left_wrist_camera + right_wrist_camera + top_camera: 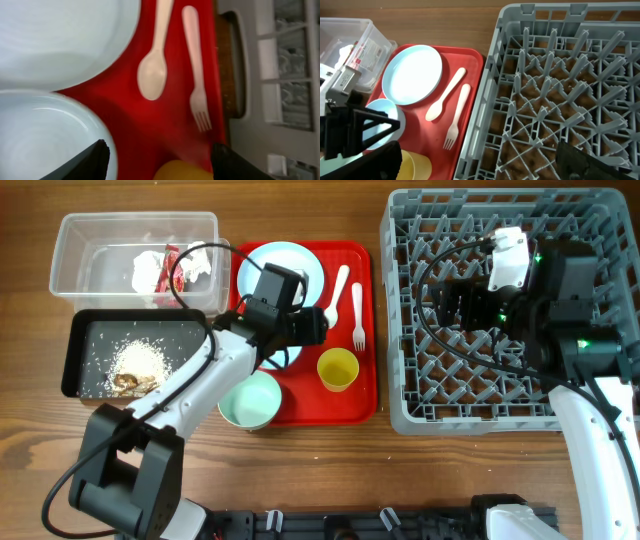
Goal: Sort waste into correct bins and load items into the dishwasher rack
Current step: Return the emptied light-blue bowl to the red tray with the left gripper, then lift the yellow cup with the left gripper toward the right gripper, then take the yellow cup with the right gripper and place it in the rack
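The small yellow cup should be grabbed by its rim [337,350] [177,161] with my left gripper next, to load the grey dishwasher rack.
My left gripper [308,328] [160,160] is open and empty, low over the red tray [352,405], between the pale blue bowl [288,360] [45,135] and the yellow cup [338,368] [182,171]. The light blue plate [305,265] [60,35], white spoon [338,285] [152,75] and fork [358,315] [197,95] lie on that tray. The mint green bowl [250,400] sits at the tray's front left corner. My right gripper [455,305] [480,167] is open and empty above the grey dishwasher rack [500,405] [560,75]. The clear tub [75,245] holds the tissue [148,268] and red wrapper [172,265]. The black tray [90,345] holds food crumbs [140,365].
The rack holds no dishes that I can see and stands just right of the red tray. The right wrist view also shows the plate [413,74], spoon [445,95], fork [457,117], cup [415,167] and tub [350,40]. Bare wood lies along the table's front.
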Tool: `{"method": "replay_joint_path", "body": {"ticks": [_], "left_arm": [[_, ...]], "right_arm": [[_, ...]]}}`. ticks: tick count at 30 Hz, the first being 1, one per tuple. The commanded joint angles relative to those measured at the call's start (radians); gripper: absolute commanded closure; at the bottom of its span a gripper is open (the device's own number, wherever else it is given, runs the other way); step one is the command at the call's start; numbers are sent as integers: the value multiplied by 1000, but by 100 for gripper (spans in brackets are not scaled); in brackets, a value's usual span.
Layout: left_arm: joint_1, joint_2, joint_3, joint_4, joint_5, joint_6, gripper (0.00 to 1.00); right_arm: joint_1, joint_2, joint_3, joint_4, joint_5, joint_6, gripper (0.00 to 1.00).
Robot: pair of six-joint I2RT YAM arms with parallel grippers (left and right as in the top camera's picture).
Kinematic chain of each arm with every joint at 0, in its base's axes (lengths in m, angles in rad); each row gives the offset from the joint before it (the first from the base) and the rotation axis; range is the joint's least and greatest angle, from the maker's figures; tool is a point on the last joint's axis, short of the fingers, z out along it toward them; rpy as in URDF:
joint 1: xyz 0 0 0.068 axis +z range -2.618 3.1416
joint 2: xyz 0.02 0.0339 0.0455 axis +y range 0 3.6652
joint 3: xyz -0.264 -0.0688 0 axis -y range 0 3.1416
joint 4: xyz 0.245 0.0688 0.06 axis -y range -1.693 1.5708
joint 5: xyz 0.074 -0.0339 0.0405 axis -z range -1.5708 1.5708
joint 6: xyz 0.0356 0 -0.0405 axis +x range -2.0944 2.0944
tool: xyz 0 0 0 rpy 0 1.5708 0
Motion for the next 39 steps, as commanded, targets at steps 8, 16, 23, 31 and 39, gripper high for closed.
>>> {"method": "replay_joint_path", "body": {"ticks": [8,16,23,31,39], "left_arm": [[-94,14,21,-197,51,105,38],[-106,66,23,-183,31,92,88],[-20,-10,129,-194,258,62,96],[248,-60,167,-120,946,47,96],[293,-60,167,-68,1070,6,96]], "right_arm": [[0,26,22,0,-17,13,1],[0,26,22,-1,-17,32,0],[0,31,21,-2,-128,34,0],[0,162,21,75,-595,31,0],[16,324,21,347,-1164,31,0]]}}
